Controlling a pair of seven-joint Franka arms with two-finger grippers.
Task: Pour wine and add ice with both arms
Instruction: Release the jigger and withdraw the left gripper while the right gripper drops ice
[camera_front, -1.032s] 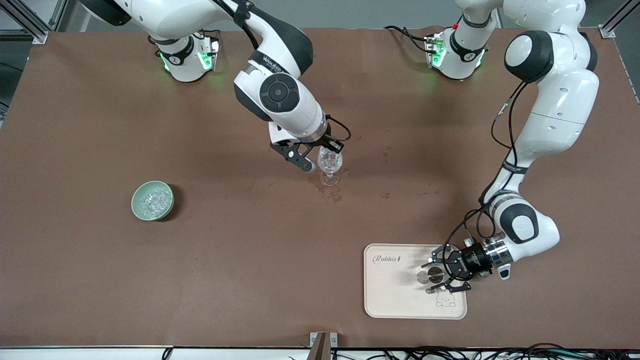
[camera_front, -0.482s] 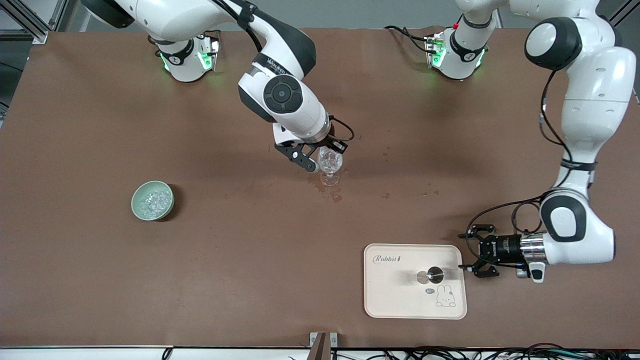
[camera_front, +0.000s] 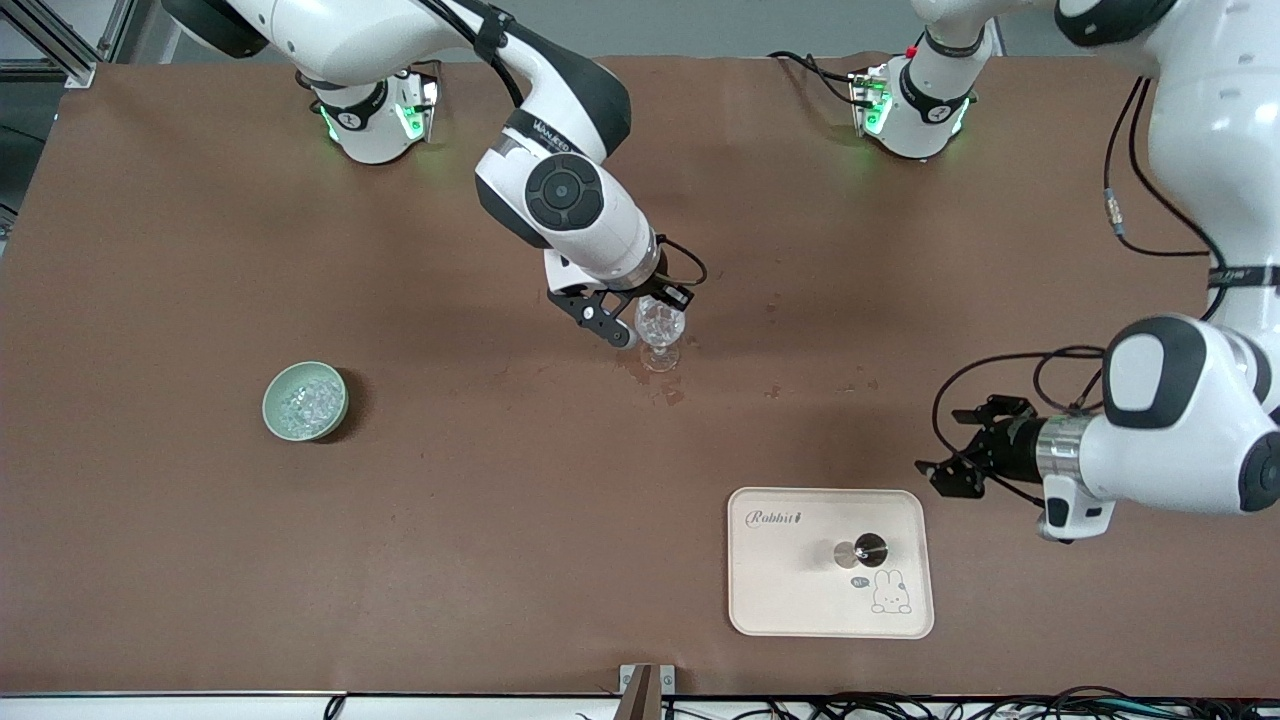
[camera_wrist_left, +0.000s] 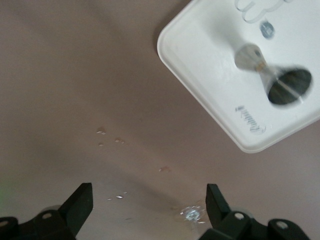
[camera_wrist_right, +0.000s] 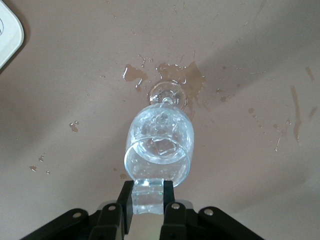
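My right gripper releases the ice cube (camera_wrist_right: 148, 205) now, since the cube hangs over the glass rim (camera_wrist_right: 156, 155) in the right wrist view.
A clear stemmed glass (camera_front: 660, 335) stands mid-table on a wet patch, with glittering clear pieces inside (camera_wrist_right: 159, 145). My right gripper (camera_wrist_right: 148, 187) is shut on a clear ice cube (camera_wrist_right: 148, 205) just over the glass rim; in the front view this gripper (camera_front: 643, 314) hangs over the glass. More ice fills a pale green bowl (camera_front: 305, 401) toward the right arm's end. My left gripper (camera_front: 942, 443) is open and empty in the air beside the cream tray (camera_front: 790, 590); its fingers (camera_wrist_left: 80, 205) stand wide apart. I cannot make out any wine.
On the tray (camera_wrist_left: 200, 60) rests a small metal jigger (camera_front: 866, 549), seen in the left wrist view (camera_wrist_left: 272, 75) as well. Brownish spill marks (camera_wrist_right: 185, 75) and droplets (camera_front: 772, 392) dot the brown table around the glass.
My left gripper opened, let go of the metal jigger on the tray, and drew back and up toward the left arm's end. The right gripper stayed over the glass.
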